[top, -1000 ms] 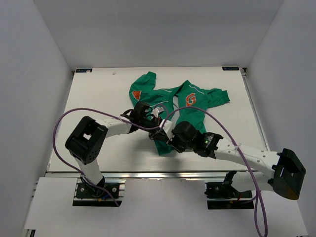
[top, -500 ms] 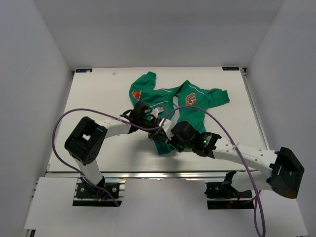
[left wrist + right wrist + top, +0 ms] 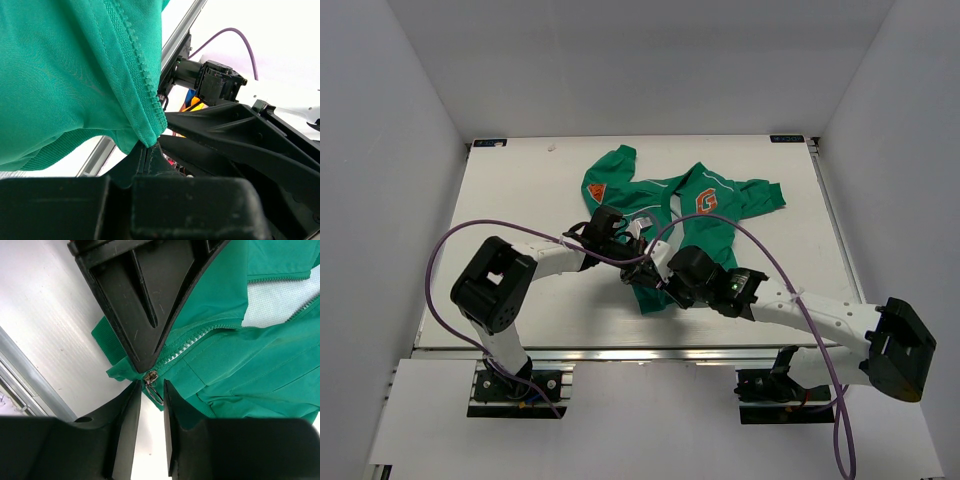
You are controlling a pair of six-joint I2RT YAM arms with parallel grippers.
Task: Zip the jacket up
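I should pinch the hanging metal zipper pull (image 3: 154, 393) with my right gripper next and leave the zipper's teeth free, to zip up the jacket.
The green jacket (image 3: 705, 215) lies spread on the white table, its orange "G" badge (image 3: 706, 202) facing up. My left gripper (image 3: 146, 146) is shut on the bottom corner of the jacket's hem, right at the lower end of the zipper teeth (image 3: 140, 70). My right gripper (image 3: 151, 382) stands open just below the left gripper's fingers (image 3: 145, 315). The metal zipper pull (image 3: 154, 388) hangs between its two fingertips, unclamped. Above the pull the zipper is parted and pale lining (image 3: 280, 300) shows. In the top view both grippers meet at the hem (image 3: 642, 270).
The white table (image 3: 520, 200) is walled by grey panels on three sides. A purple cable (image 3: 470, 230) loops over the left arm and another runs along the right arm. A metal rail (image 3: 620, 352) lines the near table edge.
The right arm has edged slightly left toward the hem. The left arm and the jacket have stayed where they were.
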